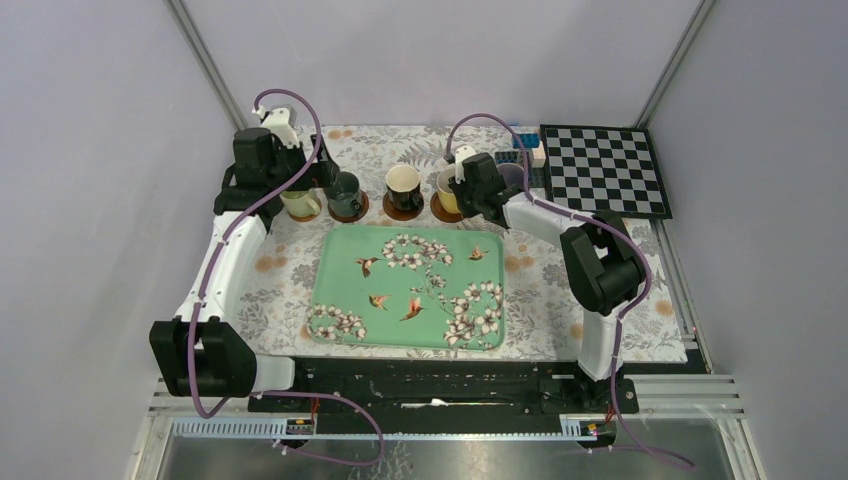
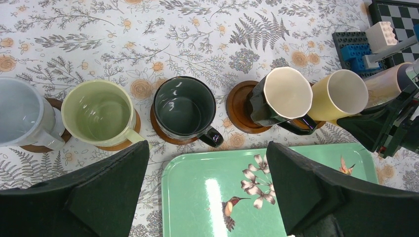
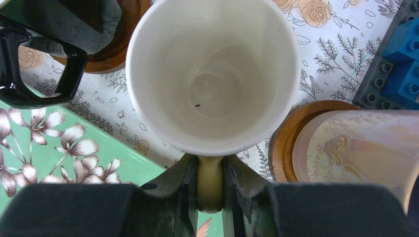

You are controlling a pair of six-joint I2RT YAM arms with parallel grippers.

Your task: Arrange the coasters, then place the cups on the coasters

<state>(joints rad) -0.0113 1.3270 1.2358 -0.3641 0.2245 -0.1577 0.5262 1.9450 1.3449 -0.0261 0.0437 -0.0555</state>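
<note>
The yellow cup (image 3: 212, 74) stands upright over its brown coaster and would land there if I opened my right gripper now. My right gripper releases the cup next.
A row of cups stands on brown coasters behind the tray. In the left wrist view, from the left: pale blue cup (image 2: 20, 116), olive green cup (image 2: 98, 112), dark green cup (image 2: 183, 107), then a dark cup with a cream inside (image 2: 284, 94) on its coaster (image 2: 239, 108). My right gripper (image 3: 210, 165) is shut on the handle of the yellow cup (image 3: 212, 74), which stands on a brown coaster. The pinkish cup (image 3: 356, 148) sits on a coaster (image 3: 284, 145) just right of it. My left gripper (image 2: 206, 153) hangs open and holds nothing, above the tray's far left corner.
The green floral tray (image 1: 345, 250) fills the table's middle. A chessboard (image 1: 605, 168) lies at the back right, with blue and white building blocks (image 1: 527, 140) beside it. Both arms reach toward the cup row.
</note>
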